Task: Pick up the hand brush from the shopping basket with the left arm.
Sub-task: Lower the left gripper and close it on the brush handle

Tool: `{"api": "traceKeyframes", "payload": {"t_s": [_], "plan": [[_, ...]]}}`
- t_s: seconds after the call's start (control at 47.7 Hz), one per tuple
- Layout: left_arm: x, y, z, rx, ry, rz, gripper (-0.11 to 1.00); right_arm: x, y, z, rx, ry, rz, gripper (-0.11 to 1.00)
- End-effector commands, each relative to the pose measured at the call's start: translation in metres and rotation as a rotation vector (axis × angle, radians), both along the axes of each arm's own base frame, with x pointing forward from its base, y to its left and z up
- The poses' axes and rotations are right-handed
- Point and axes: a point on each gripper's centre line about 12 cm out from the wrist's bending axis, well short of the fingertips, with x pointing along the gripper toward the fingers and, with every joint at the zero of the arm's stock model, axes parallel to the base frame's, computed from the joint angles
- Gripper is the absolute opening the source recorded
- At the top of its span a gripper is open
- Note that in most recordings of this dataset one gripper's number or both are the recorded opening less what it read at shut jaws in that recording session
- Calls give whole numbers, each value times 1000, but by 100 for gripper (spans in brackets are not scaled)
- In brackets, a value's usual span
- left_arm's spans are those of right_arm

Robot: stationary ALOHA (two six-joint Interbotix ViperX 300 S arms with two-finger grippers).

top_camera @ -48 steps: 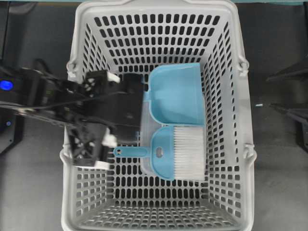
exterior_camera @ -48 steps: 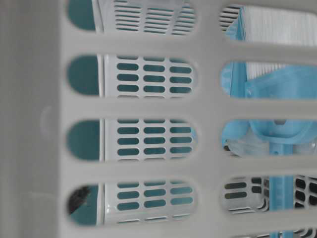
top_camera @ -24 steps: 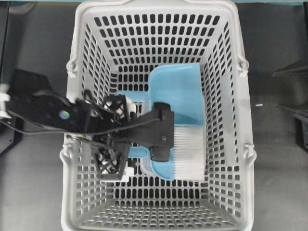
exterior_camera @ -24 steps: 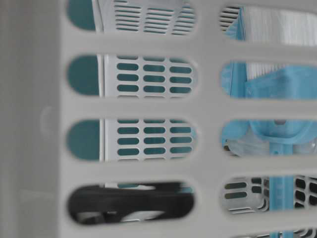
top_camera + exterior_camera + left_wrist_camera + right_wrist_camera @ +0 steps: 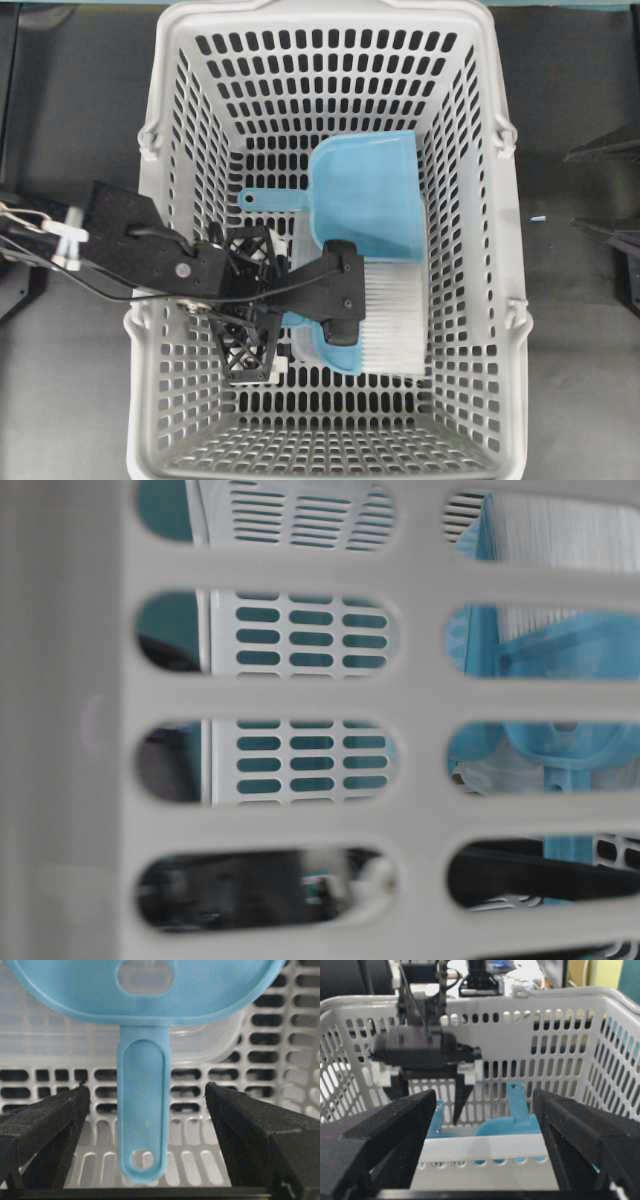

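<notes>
My left gripper lowers first and then closes on the handle, since the blue handle (image 5: 143, 1095) lies below its fingers and it is too early to close.
The hand brush (image 5: 392, 320), blue with white bristles, lies in the middle of the grey shopping basket (image 5: 150, 300), its handle pointing left. My left gripper (image 5: 147, 1089) reaches down into the basket. It is open, one black finger (image 5: 45, 1120) on each side of the brush handle (image 5: 143, 1120) and clear of it. From overhead the left arm (image 5: 200, 275) covers most of the handle. My right gripper (image 5: 485, 1096) is open and holds nothing, outside the basket's right wall (image 5: 485, 1140). It faces the left gripper (image 5: 461, 1100).
A blue dustpan (image 5: 365, 195) lies just behind the brush, its handle (image 5: 270, 198) pointing left. A clear plastic box (image 5: 210, 1042) sits under the brush head. The basket's slotted walls (image 5: 420, 690) stand close round the left arm.
The left arm has swung from over the basket's left wall into the basket and sunk lower. Its fingers now stand either side of the brush handle. The brush has not moved.
</notes>
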Motion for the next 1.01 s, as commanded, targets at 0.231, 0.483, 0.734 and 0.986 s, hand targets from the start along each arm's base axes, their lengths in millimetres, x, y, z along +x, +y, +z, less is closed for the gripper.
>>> {"api": "traceKeyframes", "payload": {"t_s": [0.231, 0.483, 0.734, 0.986], "plan": [[-3, 0, -31, -3, -10, -1, 90, 1, 0, -1, 5, 3, 1, 75], [-2, 0, -31, -3, -20, -11, 90, 1, 0, -2, 5, 5, 1, 75], [-1, -3, -28, -5, -33, -17, 68, 1, 0, -3, 5, 9, 1, 74], [-3, -4, -24, -5, -44, -29, 23, 1, 0, -6, 5, 14, 1, 74]]}}
